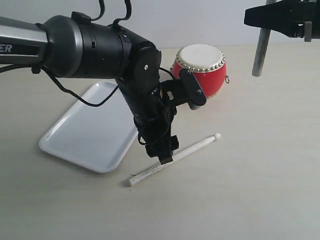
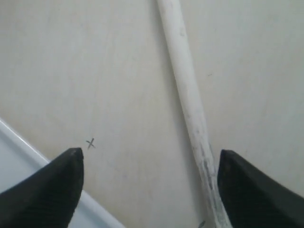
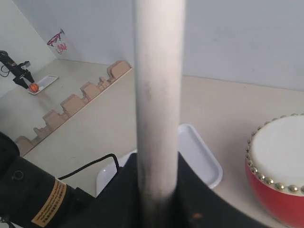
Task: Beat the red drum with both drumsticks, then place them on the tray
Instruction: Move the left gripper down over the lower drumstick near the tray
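Note:
I need to grab the drumstick by its plain handle end (image 1: 145,175) with my left gripper next, so the drumstick's tip is free to beat the red drum (image 1: 201,70).
The red drum (image 1: 201,70) with its cream skin stands at the back of the table, also seen as a drum (image 3: 280,164) in the right wrist view. One drumstick (image 1: 192,149) lies flat on the table in front of it. My left gripper (image 1: 166,159) is open and low over that drumstick (image 2: 187,90), which lies between the fingers (image 2: 57,187), close to one of them. The white tray (image 1: 87,131) lies just left of it. My right gripper (image 1: 280,19) is high at the back right, shut on the other drumstick (image 1: 260,50), which hangs down; the same drumstick (image 3: 159,95) fills the wrist view.
The left arm's bulky black body (image 1: 100,47) reaches across the tray toward the drum. Notched wooden blocks (image 3: 71,104) line the far table edge, with a small tray holding an orange ball (image 3: 34,87) beyond. A small pen cross (image 2: 90,143) marks the table.

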Controlling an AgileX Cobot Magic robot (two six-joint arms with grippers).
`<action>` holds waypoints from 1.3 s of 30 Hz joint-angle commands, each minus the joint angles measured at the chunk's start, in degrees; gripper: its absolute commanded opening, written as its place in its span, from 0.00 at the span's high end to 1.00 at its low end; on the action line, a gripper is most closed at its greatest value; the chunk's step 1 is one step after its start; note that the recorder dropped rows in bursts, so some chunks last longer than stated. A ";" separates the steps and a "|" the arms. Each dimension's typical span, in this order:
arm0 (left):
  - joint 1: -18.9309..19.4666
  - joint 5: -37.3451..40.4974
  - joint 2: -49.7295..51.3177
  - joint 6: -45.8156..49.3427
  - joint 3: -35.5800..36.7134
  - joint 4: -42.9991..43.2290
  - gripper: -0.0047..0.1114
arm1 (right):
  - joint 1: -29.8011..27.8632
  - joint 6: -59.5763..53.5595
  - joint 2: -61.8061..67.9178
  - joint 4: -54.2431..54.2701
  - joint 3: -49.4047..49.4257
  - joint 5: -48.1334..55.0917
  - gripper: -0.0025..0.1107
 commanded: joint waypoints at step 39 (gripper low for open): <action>-0.15 10.00 5.20 -15.94 -1.46 -9.23 0.41 | -0.22 -3.29 -0.58 1.13 -0.19 -0.37 0.98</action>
